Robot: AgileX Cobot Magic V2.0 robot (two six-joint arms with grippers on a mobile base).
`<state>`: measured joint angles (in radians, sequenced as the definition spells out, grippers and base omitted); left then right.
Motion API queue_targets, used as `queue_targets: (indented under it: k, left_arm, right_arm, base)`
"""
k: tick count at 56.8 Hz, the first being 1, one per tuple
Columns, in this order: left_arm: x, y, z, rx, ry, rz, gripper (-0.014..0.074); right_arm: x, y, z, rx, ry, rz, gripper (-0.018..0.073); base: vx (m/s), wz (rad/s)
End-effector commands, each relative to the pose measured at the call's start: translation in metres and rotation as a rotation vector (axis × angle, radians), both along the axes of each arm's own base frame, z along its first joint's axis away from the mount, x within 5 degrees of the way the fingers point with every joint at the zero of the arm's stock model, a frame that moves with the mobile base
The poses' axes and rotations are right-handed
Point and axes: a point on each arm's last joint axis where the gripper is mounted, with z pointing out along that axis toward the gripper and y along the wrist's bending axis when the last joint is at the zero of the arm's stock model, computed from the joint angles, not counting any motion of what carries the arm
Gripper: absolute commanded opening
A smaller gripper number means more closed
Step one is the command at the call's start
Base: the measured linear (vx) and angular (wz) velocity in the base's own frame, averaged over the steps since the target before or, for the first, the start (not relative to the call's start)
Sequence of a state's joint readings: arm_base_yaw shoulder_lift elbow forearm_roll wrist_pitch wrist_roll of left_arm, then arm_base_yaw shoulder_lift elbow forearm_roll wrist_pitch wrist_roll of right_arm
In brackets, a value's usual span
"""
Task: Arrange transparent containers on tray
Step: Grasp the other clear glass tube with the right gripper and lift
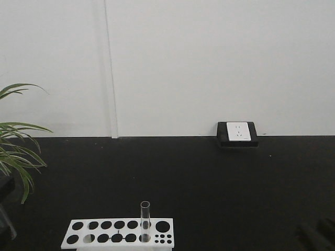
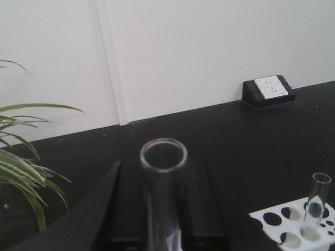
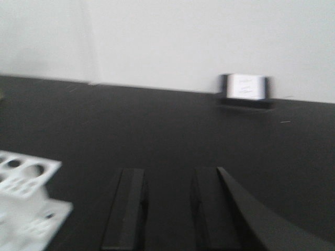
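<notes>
The transparent container should go on the tray with its round rim [image 1: 145,204] free, so the right gripper will grab it by its clear tube side [image 1: 145,214].
In the left wrist view a transparent container [image 2: 163,157], a slim clear tube with a round rim, stands upright between the black fingers [image 2: 127,198] of my left gripper [image 2: 163,175], which is shut on it. A second transparent container [image 1: 145,221] [image 2: 317,204] stands in a hole of the white rack [image 1: 118,232] [image 2: 293,225]. My right gripper [image 3: 168,178] hovers over the black table to the right of the rack [image 3: 21,193], open with nothing between its fingers. The tray is out of view.
A green plant [image 1: 15,151] [image 2: 26,167] leans in at the left edge. A black and white socket box [image 1: 237,134] [image 2: 269,90] [image 3: 246,89] sits against the white back wall. Dark arm parts [image 1: 316,234] show at the lower right corner.
</notes>
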<state>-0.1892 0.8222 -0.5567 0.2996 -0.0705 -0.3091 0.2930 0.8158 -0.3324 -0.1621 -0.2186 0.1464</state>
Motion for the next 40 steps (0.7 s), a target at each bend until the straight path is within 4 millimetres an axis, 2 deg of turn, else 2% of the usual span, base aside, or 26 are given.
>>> queue_targets:
  k: [1,9,15,24,32,33,40]
  left_arm:
    - [-0.002,-0.002,0.015,-0.033,-0.076,-0.017,0.0062]
    - [-0.002,-0.002,0.014,-0.030,-0.067,-0.014,0.0062]
    - [-0.002,-0.002,0.014,-0.029,-0.062,-0.013,0.0062]
    - [-0.002,-0.001,0.013,-0.028,-0.058,-0.011,0.0062]
    - [-0.002,-0.001,0.013,-0.028,-0.058,-0.011,0.0062]
    - [-0.002,-0.001,0.013,-0.028,-0.057,-0.011,0.0062]
    - [-0.002,-0.001,0.013,-0.028,-0.057,-0.011,0.0062]
  right_arm:
    - [0.015,0.026,0.008,0.043,-0.101,0.127,0.0309]
    - [0.031,0.063,-0.011,0.057,-0.085,0.273,0.0334]
    - [0.048,0.092,-0.018,0.057,-0.066,0.345,0.0388]
    - [0.079,0.127,-0.024,0.036,-0.039,0.392,0.0471]
    - [0.098,0.153,-0.026,0.026,-0.045,0.434,0.0494]
    - [0.104,0.171,-0.027,0.008,-0.053,0.481,0.0495]
    - [0.112,0.187,-0.033,-0.002,-0.054,0.510,0.0495]
  base:
    - [0.00,0.00]
    - [0.00,0.00]
    - [0.00,0.00]
    - [0.00,0.00]
    - [0.00,0.00]
    - [0.00,0.00]
    - [0.00,0.00]
